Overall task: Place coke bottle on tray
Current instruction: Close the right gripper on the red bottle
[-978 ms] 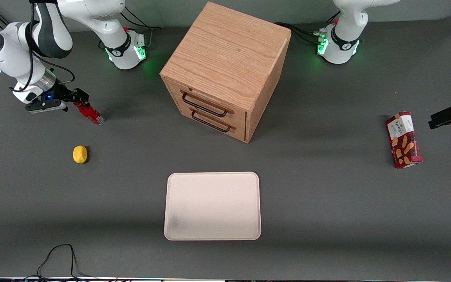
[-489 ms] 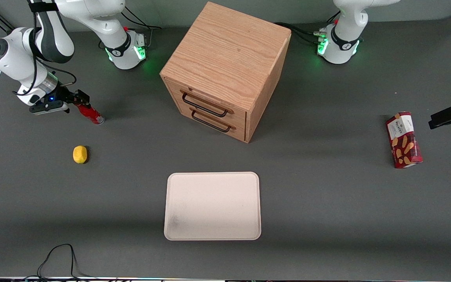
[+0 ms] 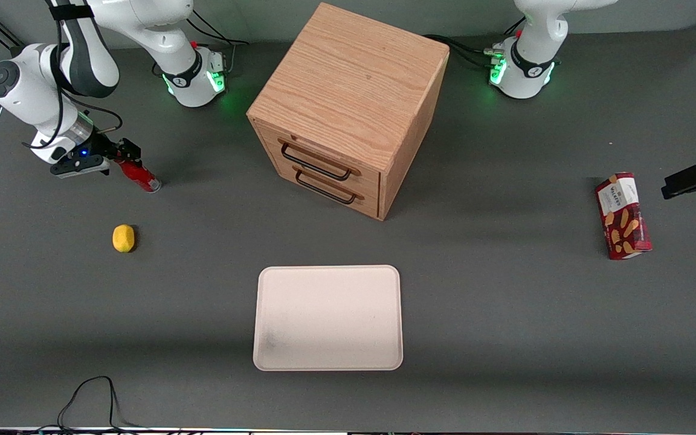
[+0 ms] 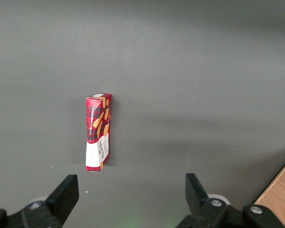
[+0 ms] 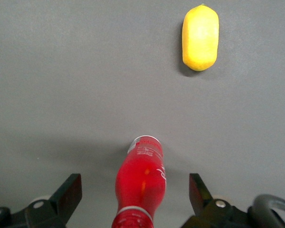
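Observation:
My right gripper should next grab the red coke bottle by its neck end (image 5: 134, 216) to place the bottle on the tray.
The coke bottle (image 3: 140, 174) is slim, glossy and red, and stands upright on the dark table toward the working arm's end. In the right wrist view the coke bottle (image 5: 141, 183) points its silvery base away from the camera and its cap toward the wrist. My right gripper (image 3: 123, 152) is open and down around the bottle's cap end. In the wrist view the gripper (image 5: 134, 190) straddles the bottle's neck, with a gap on each side of it. The pale pinkish-cream tray (image 3: 328, 317) lies flat and nearer the front camera, with nothing on it.
A yellow lemon (image 3: 123, 238) lies nearer the front camera than the bottle and shows in the wrist view (image 5: 200, 37). A wooden two-drawer cabinet (image 3: 348, 103) stands mid-table. A red snack box (image 3: 623, 215) lies toward the parked arm's end. A black cable (image 3: 91, 393) lies at the table's front edge.
The right arm's wrist has shifted slightly along the bottle toward its base. The bottle, lemon and tray have not moved.

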`<state>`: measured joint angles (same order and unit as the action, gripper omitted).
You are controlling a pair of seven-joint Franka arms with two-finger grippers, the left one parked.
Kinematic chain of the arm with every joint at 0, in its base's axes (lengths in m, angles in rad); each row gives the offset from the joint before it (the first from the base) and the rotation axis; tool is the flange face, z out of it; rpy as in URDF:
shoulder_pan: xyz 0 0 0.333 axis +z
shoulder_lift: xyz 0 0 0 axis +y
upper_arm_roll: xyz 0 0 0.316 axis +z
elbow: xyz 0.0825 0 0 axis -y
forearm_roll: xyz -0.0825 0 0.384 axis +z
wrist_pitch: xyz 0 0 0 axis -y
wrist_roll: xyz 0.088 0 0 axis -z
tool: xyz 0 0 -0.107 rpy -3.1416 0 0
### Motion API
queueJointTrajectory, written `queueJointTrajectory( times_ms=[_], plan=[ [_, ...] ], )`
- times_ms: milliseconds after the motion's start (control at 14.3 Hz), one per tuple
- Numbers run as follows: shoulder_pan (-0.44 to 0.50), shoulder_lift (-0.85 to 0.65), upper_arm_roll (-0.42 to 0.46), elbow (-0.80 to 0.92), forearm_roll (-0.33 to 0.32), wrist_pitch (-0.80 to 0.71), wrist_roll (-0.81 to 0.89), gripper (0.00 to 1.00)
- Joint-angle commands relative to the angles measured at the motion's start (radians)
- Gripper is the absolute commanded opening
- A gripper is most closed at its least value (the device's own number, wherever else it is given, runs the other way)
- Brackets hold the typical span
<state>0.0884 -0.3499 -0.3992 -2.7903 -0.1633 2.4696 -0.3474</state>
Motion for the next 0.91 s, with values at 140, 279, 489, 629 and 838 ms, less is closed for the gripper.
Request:
queueJointTrajectory(
  times_ms=[140, 279, 489, 629, 838],
  plan=[
    [0.007, -0.040, -0.012, -0.035, -0.030, -0.030, -0.015, 1.00],
    [0.007, -0.041, -0.012, -0.035, -0.030, -0.046, -0.015, 1.00],
    [0.005, -0.041, -0.012, -0.034, -0.030, -0.047, -0.015, 0.94],
    [0.005, -0.040, -0.010, -0.031, -0.031, -0.047, -0.013, 0.53],
    [0.005, -0.040, -0.010, -0.028, -0.056, -0.049, -0.012, 0.20]
  ],
)
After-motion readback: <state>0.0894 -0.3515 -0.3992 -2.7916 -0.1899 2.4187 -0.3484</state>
